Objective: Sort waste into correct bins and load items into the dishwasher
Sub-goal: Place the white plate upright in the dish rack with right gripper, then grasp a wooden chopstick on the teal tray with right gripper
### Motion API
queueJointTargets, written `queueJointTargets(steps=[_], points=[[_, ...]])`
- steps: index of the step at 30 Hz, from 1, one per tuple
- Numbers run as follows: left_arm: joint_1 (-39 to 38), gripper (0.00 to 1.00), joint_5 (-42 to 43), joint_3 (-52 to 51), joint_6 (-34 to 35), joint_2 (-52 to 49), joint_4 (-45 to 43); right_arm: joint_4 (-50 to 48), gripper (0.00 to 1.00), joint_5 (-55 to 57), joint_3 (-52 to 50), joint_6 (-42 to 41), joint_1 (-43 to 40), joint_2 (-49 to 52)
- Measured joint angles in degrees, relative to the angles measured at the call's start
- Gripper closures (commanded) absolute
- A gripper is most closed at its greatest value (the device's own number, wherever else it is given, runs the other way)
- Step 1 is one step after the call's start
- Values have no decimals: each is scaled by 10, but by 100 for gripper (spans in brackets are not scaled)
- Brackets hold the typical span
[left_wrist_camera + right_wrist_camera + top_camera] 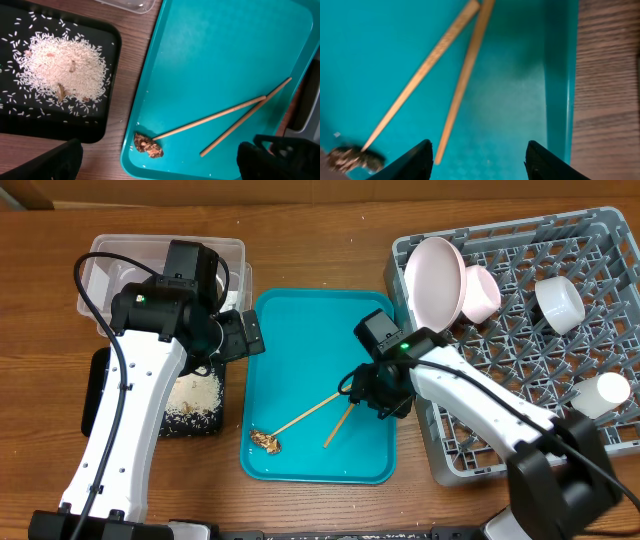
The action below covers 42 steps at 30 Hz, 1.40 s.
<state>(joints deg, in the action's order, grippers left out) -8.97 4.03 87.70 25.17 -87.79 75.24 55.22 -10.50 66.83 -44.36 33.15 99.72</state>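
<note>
My right gripper's open fingers should lower first: they would miss the thin chopstick now, as it lies below them, toward the left in the wrist view.
Two wooden chopsticks [318, 417] lie in a narrow V on the teal serving tray [320, 320], with a brown food scrap [265, 440] at one tip. They also show in the left wrist view [220, 116] and the right wrist view [462, 75]. My right gripper [477, 160] is open just above the tray beside the chopsticks' right ends. My left gripper [160, 162] is open wide, high above the tray's left edge. White rice [65, 67] lies in the black tray [100, 390]. The grey rack [520, 350] holds a pink plate [435, 280], a pink bowl [482, 292], a pale bowl [558, 302] and a white cup [600, 392].
The clear tub [110, 255] stands at the back left, partly hidden by my left arm. The black tray sits just left of the teal tray. The rack stands close against the teal tray's right side. Wooden table shows round them.
</note>
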Motion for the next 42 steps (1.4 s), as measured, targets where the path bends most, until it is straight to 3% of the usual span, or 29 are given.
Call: queueJointTargets(steps=[18,21,30,42], points=[[0,0,0,0,0,0,0,-55,43,-8,-1,-6,7,83],[0,0,0,0,0,0,0,-53,49,-7,4,-7,7,88],[0,0,0,0,0,0,0,-52,80,-13,9,-9,7,96],[0,0,0,0,0,0,0,-30,85,-17,10,-16,7,99]])
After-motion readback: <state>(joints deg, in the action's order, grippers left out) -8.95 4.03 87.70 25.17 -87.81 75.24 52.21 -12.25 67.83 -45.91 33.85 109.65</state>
